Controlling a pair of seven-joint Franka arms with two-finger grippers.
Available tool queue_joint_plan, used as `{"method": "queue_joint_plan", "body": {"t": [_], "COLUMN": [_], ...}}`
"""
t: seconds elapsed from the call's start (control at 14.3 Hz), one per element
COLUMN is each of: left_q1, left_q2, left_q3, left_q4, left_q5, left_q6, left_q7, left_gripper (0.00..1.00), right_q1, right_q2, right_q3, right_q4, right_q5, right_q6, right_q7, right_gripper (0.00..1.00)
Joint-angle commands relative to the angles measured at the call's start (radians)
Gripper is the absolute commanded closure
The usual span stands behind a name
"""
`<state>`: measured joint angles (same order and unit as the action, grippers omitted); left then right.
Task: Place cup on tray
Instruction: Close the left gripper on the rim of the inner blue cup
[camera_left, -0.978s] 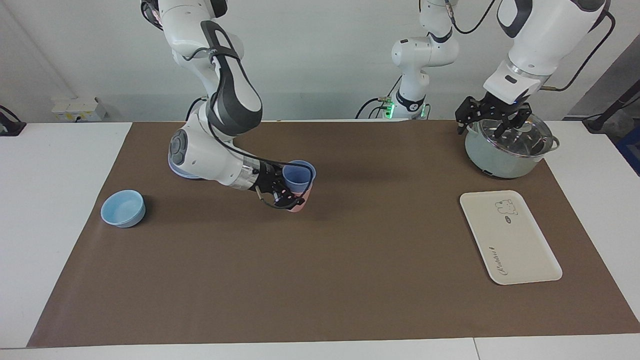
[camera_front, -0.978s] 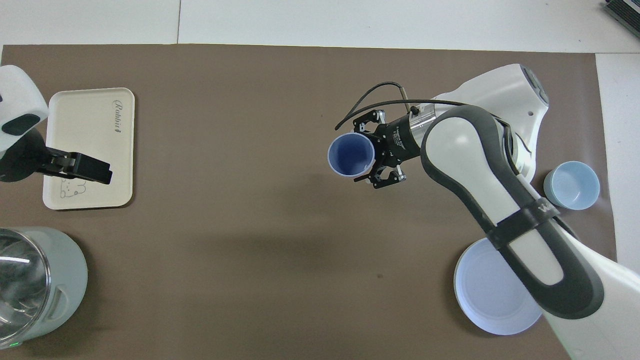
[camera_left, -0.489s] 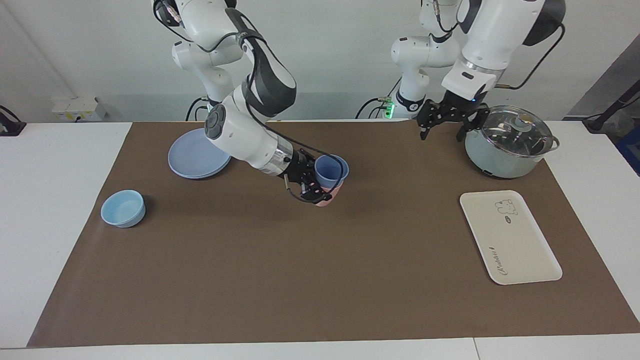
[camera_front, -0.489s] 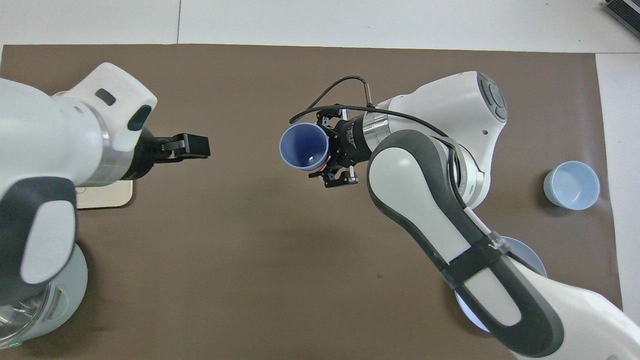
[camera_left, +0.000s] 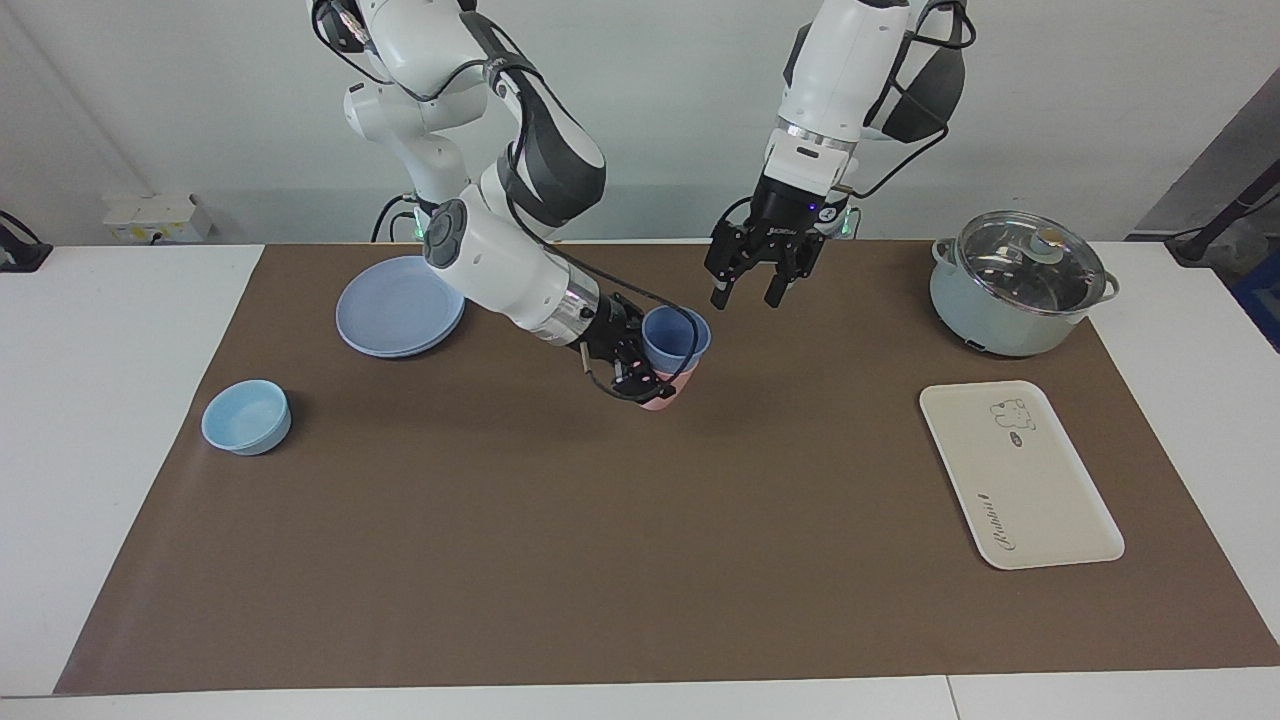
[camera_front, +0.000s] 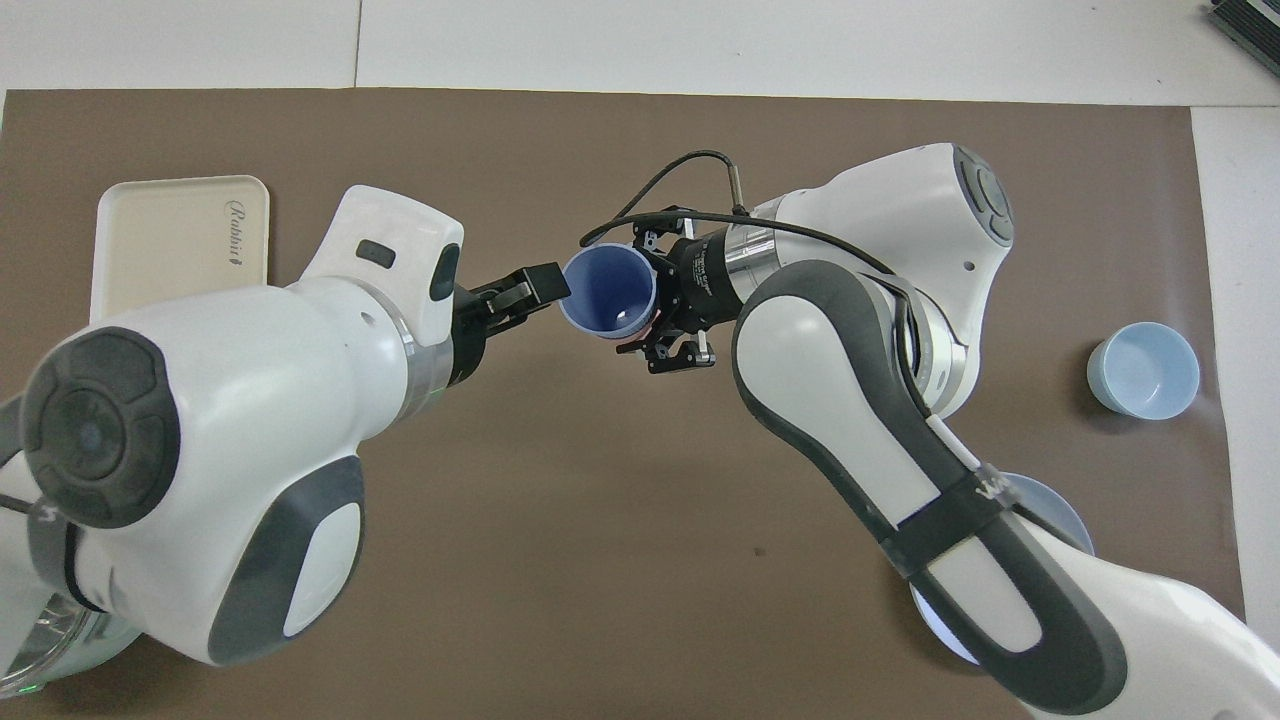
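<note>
The pink tumbler wraps the rest of the blue cup's side. I should next pinch the blue cup with my left gripper by its exposed rim.
The medium-blue cup (camera_left: 676, 338) sits nested inside a pink tumbler (camera_left: 662, 392). My right gripper (camera_left: 648, 385) is shut on the pink tumbler's side and holds the pair tilted, low over the middle of the mat. From overhead the cup (camera_front: 607, 293) shows its open mouth, with the right gripper (camera_front: 652, 305) beside it. My left gripper (camera_left: 745, 297) is open and empty in the air, close to the cup's rim but apart from it; it also shows in the overhead view (camera_front: 540, 292). The cream tray (camera_left: 1020, 475) lies empty toward the left arm's end (camera_front: 180, 235).
A lidded grey-green pot (camera_left: 1020, 285) stands nearer to the robots than the tray. A round blue plate (camera_left: 398, 305) and a light-blue bowl (camera_left: 246, 416) lie toward the right arm's end; the bowl also shows in the overhead view (camera_front: 1143, 369).
My left gripper has swung from over the tray toward the middle of the mat, up to the cup. My right gripper has carried the nested cups toward the left arm's end.
</note>
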<state>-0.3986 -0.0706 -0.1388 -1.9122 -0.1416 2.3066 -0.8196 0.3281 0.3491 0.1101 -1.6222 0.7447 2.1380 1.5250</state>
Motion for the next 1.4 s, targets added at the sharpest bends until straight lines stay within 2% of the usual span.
{"method": "queue_joint_plan", "body": {"t": [0.0,0.07,0.42,0.49,0.56,0.63,0.77,0.98,1.19,1.33], "left_q1": [-0.028,-0.043,-0.072,-0.075,-0.075,-0.074,-0.072,-0.06,-0.059,-0.005], "left_q2": [0.031,0.044,0.091,0.092,0.094,0.094,0.101,0.109,0.052,0.029], "left_q3": [0.018,0.018,0.018,0.018,0.019,0.019,0.021,0.022,0.03,0.03], "left_q4": [-0.016,-0.015,-0.01,-0.01,-0.01,-0.008,0.025,0.126,0.214,0.274], "left_q5": [-0.015,-0.015,-0.015,-0.015,-0.015,-0.015,-0.013,-0.012,-0.012,-0.009], "left_q6": [0.083,0.095,0.142,0.145,0.145,0.142,0.108,-0.034,-0.215,-0.344], "left_q7": [-0.052,-0.053,-0.084,-0.084,-0.084,-0.082,-0.085,-0.104,-0.105,-0.09], "left_gripper": [0.31,0.35,0.41,0.53,0.82,1.0,1.0,1.0,1.0,1.0], "right_q1": [-0.004,-0.004,-0.004,-0.006,-0.004,-0.004,-0.004,-0.004,-0.006,-0.02], "right_q2": [-0.009,-0.009,-0.009,-0.009,-0.009,-0.009,-0.009,-0.009,-0.009,-0.009], "right_q3": [0.003,0.003,0.003,0.002,0.002,0.002,0.002,0.003,0.003,0.003], "right_q4": [-0.005,-0.008,-0.01,-0.01,-0.01,-0.01,-0.01,-0.01,-0.016,-0.022], "right_q5": [0.019,0.019,0.019,0.019,0.018,0.018,0.013,0.012,0.015,0.024], "right_q6": [0.02,0.023,0.025,0.025,0.025,0.025,0.025,0.033,0.059,0.06], "right_q7": [0.004,0.004,0.004,0.004,0.004,0.003,0.001,-0.002,0.006,0.006], "right_gripper": [1.0,1.0,1.0,1.0,1.0,1.0,1.0,1.0,1.0,1.0]}}
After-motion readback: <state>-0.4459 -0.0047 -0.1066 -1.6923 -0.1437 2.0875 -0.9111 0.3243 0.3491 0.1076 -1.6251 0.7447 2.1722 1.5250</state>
